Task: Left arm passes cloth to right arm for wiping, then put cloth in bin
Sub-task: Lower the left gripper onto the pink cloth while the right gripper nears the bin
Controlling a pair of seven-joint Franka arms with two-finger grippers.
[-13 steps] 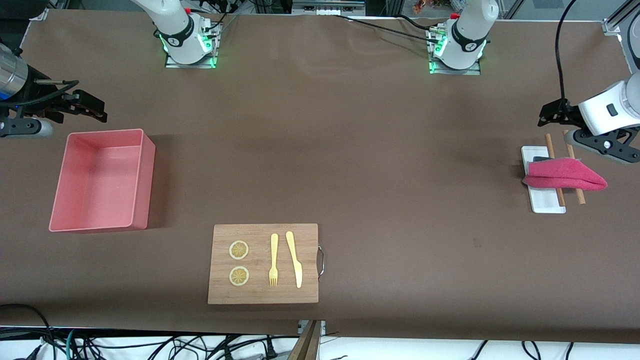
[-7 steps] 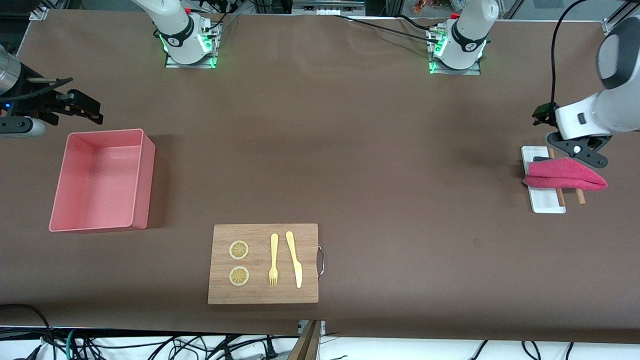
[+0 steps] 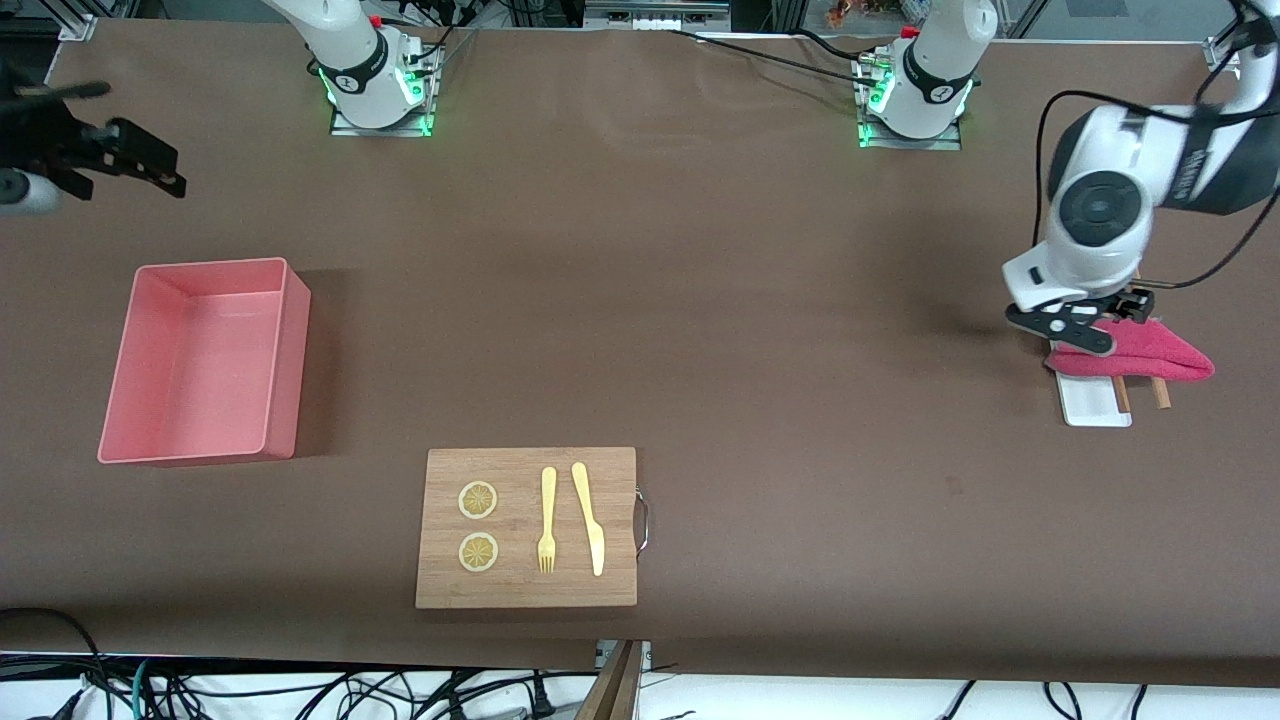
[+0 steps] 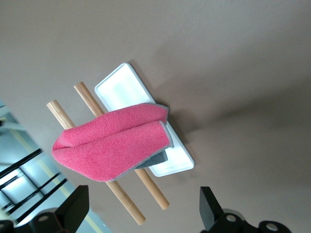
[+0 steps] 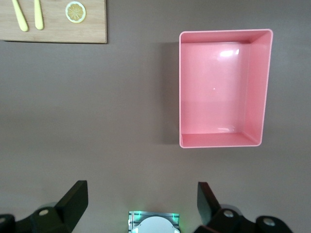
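Note:
The robot's left gripper will next grab the crimson cloth (image 4: 104,143) by its gray-bound edge (image 4: 165,138), so that it can pass the cloth to the right arm.
The crimson cloth (image 3: 1150,352) lies folded across two wooden sticks (image 3: 1160,393) and a small white tray (image 3: 1092,405) at the left arm's end of the table. My left gripper (image 3: 1088,322) hangs over the tray's end beside the cloth. In the left wrist view it (image 4: 143,206) is open, its fingers (image 4: 77,204) empty, and the cloth (image 4: 114,141) lies below it. The salmon-pink bin (image 3: 205,370) stands empty at the right arm's end. Clear of the bin, my right gripper (image 3: 135,160) hovers open over that end, and the right wrist view looks down on the bin (image 5: 221,87).
A wooden board (image 3: 525,590) with two lemon slices (image 3: 478,500), a yellow fork (image 3: 547,520) and a yellow knife (image 3: 590,520) lies near the table's front edge. Both arm bases (image 3: 375,85) stand along the table's edge farthest from the front camera.
The left arm has swung in over the tray and turned its gripper down above the cloth. The right gripper has drifted away from the bin, toward the robots' bases.

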